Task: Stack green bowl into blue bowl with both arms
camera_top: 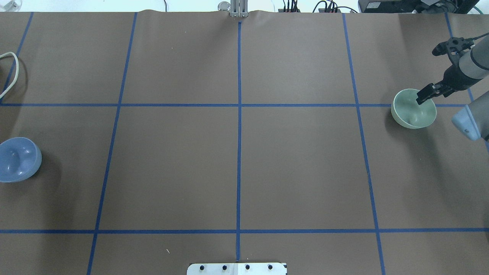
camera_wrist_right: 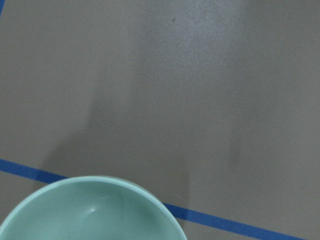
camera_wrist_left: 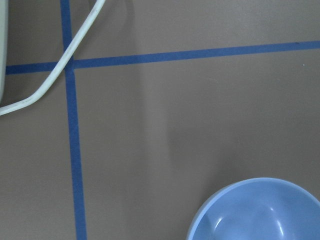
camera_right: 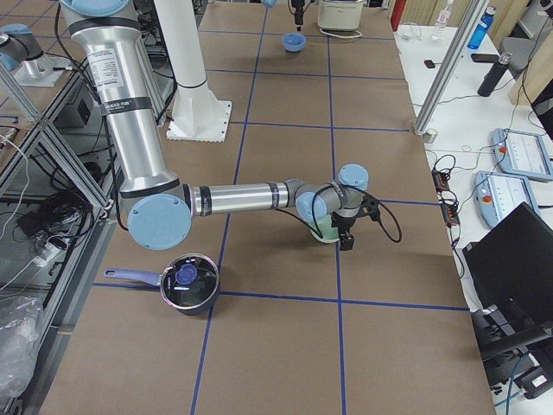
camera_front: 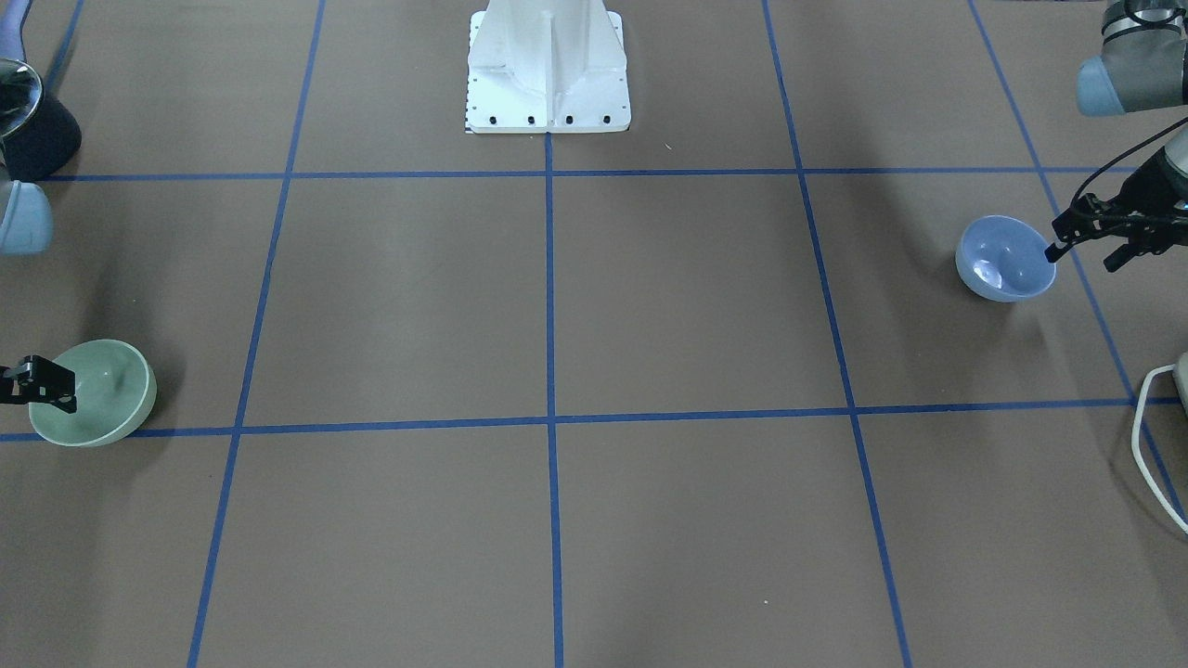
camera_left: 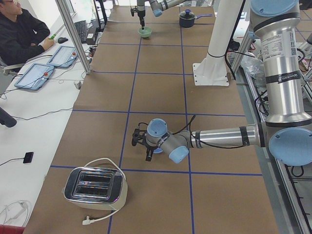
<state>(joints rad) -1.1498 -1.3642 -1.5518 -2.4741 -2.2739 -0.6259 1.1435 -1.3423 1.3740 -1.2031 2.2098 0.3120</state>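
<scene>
I next need to grab the green bowl by its rim (camera_front: 73, 384) with my right gripper. Then it can be stacked into the blue bowl (camera_front: 1002, 260).
The green bowl (camera_front: 97, 394) stands upright on the brown table on the robot's right, and also shows in the overhead view (camera_top: 408, 114) and the right wrist view (camera_wrist_right: 90, 212). My right gripper (camera_front: 37, 390) (camera_top: 428, 94) is open and straddles its rim, one finger inside. The blue bowl (camera_front: 1002, 260) (camera_top: 17, 159) (camera_wrist_left: 257, 210) stands upright on the robot's left. My left gripper (camera_front: 1081, 258) is open at its rim, one finger at the rim's inner side and the other outside. The overhead view does not show the left gripper.
A toaster (camera_left: 95, 187) with a white cord (camera_front: 1155, 445) (camera_wrist_left: 60, 65) sits beyond the blue bowl. A dark pot (camera_right: 188, 284) (camera_front: 32, 130) stands near the green bowl. The white pedestal (camera_front: 548, 74) is at mid-table. Blue tape lines grid the table.
</scene>
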